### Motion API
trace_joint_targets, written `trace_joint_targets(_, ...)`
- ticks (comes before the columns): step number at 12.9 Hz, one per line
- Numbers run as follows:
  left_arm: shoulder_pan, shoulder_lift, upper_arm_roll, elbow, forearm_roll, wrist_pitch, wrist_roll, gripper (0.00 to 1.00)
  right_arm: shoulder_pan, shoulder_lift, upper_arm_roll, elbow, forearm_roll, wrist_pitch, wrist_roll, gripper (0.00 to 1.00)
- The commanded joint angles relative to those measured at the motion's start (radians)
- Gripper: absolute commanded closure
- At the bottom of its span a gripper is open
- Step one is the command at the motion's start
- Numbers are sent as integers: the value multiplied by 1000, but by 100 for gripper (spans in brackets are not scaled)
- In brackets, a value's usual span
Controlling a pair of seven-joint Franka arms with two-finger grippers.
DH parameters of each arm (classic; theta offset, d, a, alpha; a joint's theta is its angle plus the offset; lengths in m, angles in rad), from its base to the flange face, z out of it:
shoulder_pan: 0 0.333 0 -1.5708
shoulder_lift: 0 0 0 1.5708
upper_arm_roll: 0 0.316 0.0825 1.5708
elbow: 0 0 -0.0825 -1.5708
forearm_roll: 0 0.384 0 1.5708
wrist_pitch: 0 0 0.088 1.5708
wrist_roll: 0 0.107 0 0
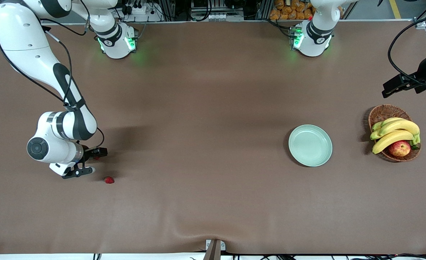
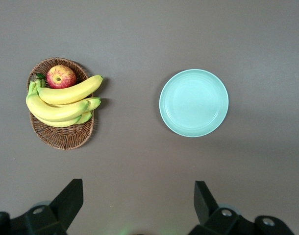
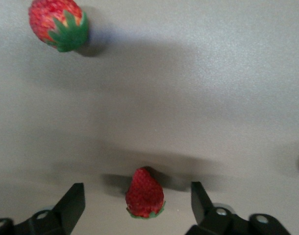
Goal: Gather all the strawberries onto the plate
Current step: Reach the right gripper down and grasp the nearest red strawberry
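Note:
The strawberry's red body (image 1: 96,158) (image 3: 144,194) is between my fingers and level with them, so my right gripper needs to close on it. Closing now would hold it now.
My right gripper (image 1: 91,161) is low over the table at the right arm's end, open, and its fingers straddle a strawberry (image 3: 145,193) lying on the cloth without touching it. In the front view only a red speck of that strawberry (image 1: 96,157) shows. A second strawberry (image 1: 109,180) lies close by, nearer the front camera; it also shows in the right wrist view (image 3: 59,24). Of a third strawberry, only the edge is in view, at the right edge of the right wrist view. The mint-green plate (image 1: 310,145) is empty, toward the left arm's end. My left gripper (image 2: 138,196) is open and empty, high over the table by the basket.
A brown wicker basket (image 1: 382,113) with bananas (image 1: 395,131) and an apple (image 1: 399,148) stands beside the plate, at the left arm's end. The basket also shows in the left wrist view (image 2: 63,137), as does the plate (image 2: 193,103). Brown cloth covers the table.

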Motion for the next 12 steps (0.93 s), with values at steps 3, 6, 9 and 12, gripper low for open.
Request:
trace_joint_targets(3,4,-6,-13,-3,3,6,9,0,-15,-16,8,-27,-4,6,-26,33)
trace_joint_targets(6,4,-3,-13,-6,3,13,8,0,-15,-19,8,-27,-2,4,-25,71)
trace_joint_targets(9,13,-3,-12,-6,3,13,9,0,-12,-42,10,-27,-2,-27,-40,100)
trace_joint_targets(12,13,2,-12,-6,3,14,9,0,-3,-86,31,-24,0,-50,-38,100)
